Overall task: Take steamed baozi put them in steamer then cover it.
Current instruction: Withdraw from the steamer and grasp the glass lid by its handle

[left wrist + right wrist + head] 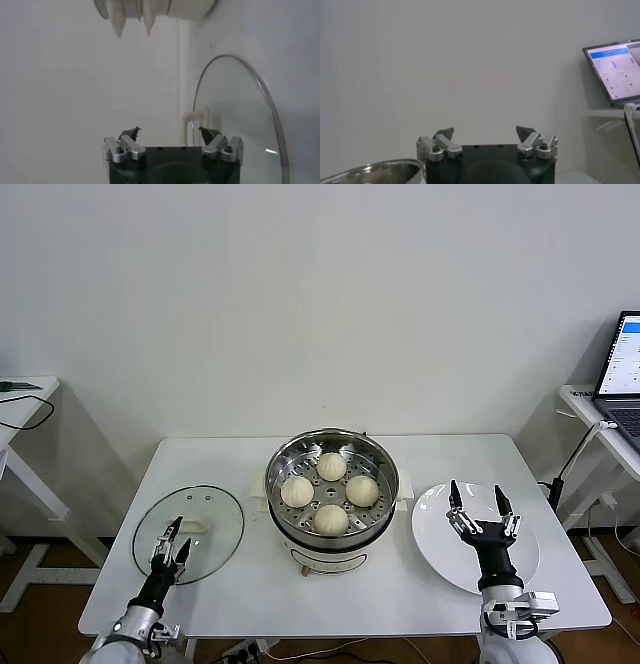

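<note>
My left gripper grabs the glass lid by its white handle [195, 525] next, to cover the steamer of baozi [331, 492].
Four off-white baozi [331, 492] sit in the shiny steel steamer [283, 459] on its white pot base in the middle of the table. A glass lid [215, 519] with a white handle [195, 525] lies flat on the table to the steamer's left; it also shows in the left wrist view [240, 115]. My left gripper [171, 546] is open just above the lid's near edge, close to the handle [192, 122]. My right gripper [481, 513] is open and empty above the white plate [435, 529].
The plate at the table's right holds nothing. A laptop [624, 374] stands on a side table at far right, also in the right wrist view [615, 72]. Another side table [20, 399] stands at far left. The steamer's rim [375, 170] shows beside the right gripper.
</note>
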Controlling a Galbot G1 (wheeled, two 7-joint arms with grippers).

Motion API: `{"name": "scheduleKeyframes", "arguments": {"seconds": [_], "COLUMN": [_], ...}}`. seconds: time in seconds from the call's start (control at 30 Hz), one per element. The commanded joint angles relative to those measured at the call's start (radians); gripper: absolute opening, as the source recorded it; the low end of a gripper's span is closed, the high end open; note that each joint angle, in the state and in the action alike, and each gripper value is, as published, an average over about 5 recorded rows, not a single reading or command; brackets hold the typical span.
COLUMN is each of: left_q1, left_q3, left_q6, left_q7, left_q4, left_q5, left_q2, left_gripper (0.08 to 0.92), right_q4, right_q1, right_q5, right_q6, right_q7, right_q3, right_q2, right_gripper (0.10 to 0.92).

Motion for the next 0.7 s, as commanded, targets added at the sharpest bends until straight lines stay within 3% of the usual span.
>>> {"name": "scheduleKeyframes", "arguments": {"seconds": [0.03, 0.7], "left_q1": [-0.099, -0.192], "left_q3": [0.002, 0.020], "left_q6": [0.007, 0.026], "left_q7": [-0.006, -0.003], "left_q4": [0.073, 0.164], "left_q5": [0.034, 0.050], "left_q2": [0.001, -0.003], "left_gripper": [0.823, 0.823], "right_q4": [-0.005, -0.028], "right_q1": [-0.003, 0.000], "right_q5": [-0.006, -0.032], "right_q6": [0.005, 0.020], "right_q7": [0.000, -0.001], "right_q3": [0.001, -0.001], "right_q2": [0.005, 0.013], "right_gripper": [0.823, 0.823]}}
